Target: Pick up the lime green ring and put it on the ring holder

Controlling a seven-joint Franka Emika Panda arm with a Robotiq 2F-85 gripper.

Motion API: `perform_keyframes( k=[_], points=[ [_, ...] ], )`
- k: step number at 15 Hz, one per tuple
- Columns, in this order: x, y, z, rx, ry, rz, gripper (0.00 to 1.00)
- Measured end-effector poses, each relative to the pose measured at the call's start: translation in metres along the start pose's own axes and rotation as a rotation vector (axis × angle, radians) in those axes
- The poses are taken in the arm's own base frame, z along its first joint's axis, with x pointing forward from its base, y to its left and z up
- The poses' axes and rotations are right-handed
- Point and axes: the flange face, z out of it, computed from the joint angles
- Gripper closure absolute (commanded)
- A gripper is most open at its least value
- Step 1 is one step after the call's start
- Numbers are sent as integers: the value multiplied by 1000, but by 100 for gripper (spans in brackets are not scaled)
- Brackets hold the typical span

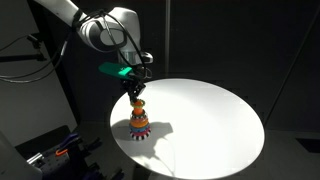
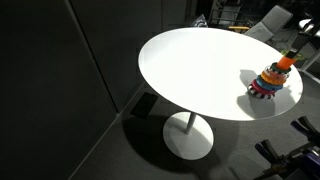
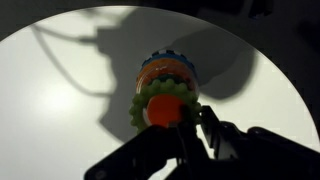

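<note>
The robot's gripper is ready to open: the lime green ring circles the orange top, so the ring would rest on the ring holder (image 1: 139,121).
The ring holder (image 1: 139,121) stands on the white round table (image 1: 210,120) and also shows near the table's edge in an exterior view (image 2: 270,82). In the wrist view its striped rings (image 3: 168,68) lie under the orange top (image 3: 165,110). The lime green ring (image 3: 137,108) sits around that orange top. My gripper (image 3: 195,115) hangs straight above the stack (image 1: 137,93). Its two dark fingers are close together on the ring's lower right edge, which they hide.
The table stands on a single white pedestal foot (image 2: 188,135) on a dark floor. Dark walls and equipment surround it, with cables and gear at the lower left (image 1: 50,150). The arm casts shadows across the tabletop (image 3: 90,50).
</note>
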Motion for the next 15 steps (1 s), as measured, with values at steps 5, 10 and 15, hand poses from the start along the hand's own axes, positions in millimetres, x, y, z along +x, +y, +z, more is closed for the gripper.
perform_keyframes(
  k=[5, 10, 15],
  points=[
    [-1, 4, 0, -2, 14, 9, 90],
    [-2, 5, 0, -2, 13, 12, 45],
    [-3, 6, 2, 0, 10, 13, 5]
  ],
)
